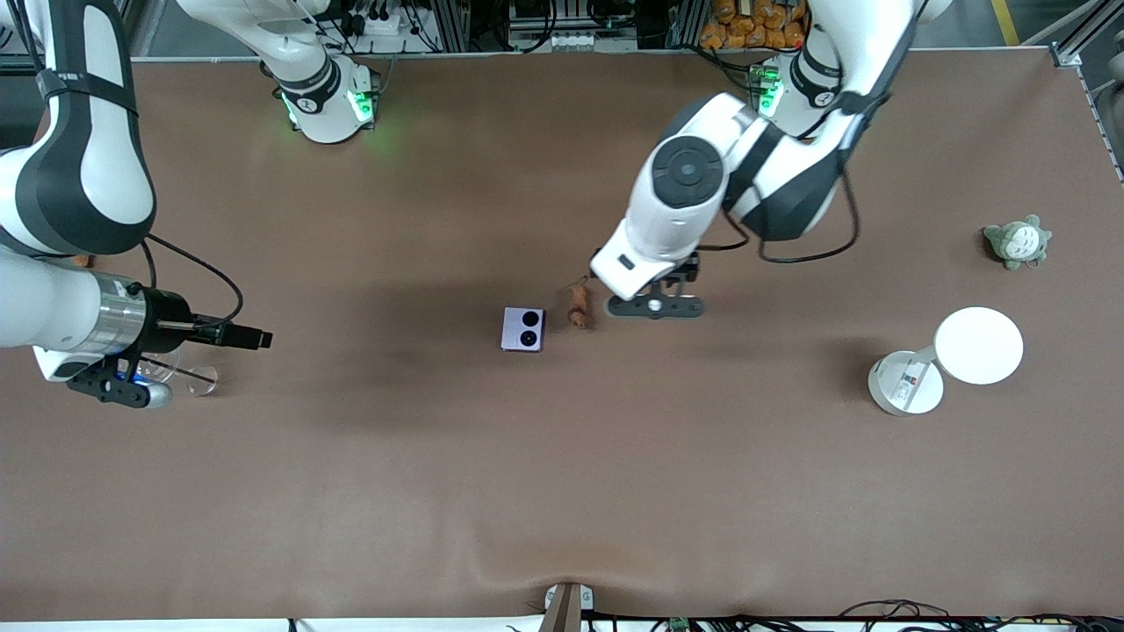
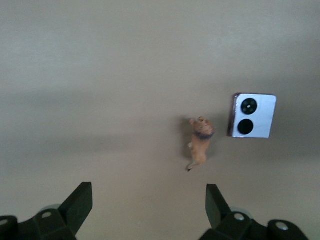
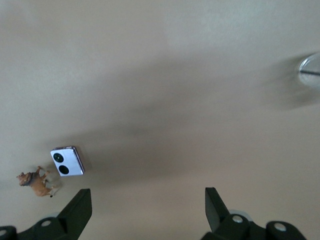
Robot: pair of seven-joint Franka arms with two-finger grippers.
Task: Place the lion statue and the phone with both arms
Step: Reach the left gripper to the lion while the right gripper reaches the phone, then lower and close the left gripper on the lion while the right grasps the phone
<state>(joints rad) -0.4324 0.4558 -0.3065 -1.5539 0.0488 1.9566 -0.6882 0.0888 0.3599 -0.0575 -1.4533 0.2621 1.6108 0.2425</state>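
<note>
Next, my left gripper reaches the lion statue and grabs its body behind the mane (image 1: 579,304), leaving its head (image 1: 576,320) free for placing the statue.
The lion statue (image 1: 578,309), a tiny reddish-brown figurine, lies on the brown table near its middle. The lavender phone (image 1: 523,329) lies right beside it, toward the right arm's end, with its two black camera rings facing up. My left gripper (image 1: 656,306) hangs open and empty just beside the lion, toward the left arm's end. The left wrist view shows the lion (image 2: 201,142) and phone (image 2: 252,115) ahead of the open left gripper (image 2: 148,200). My right gripper (image 1: 123,388) is open and empty at the right arm's end; its wrist view (image 3: 148,202) shows the phone (image 3: 67,161) and lion (image 3: 36,183) far off.
A clear drinking glass with a black straw is by the right gripper. A white round-topped stand (image 1: 953,360) and a grey-green plush toy (image 1: 1017,241) sit toward the left arm's end. The table's edge nearest the front camera (image 1: 562,610) runs along the bottom of the view.
</note>
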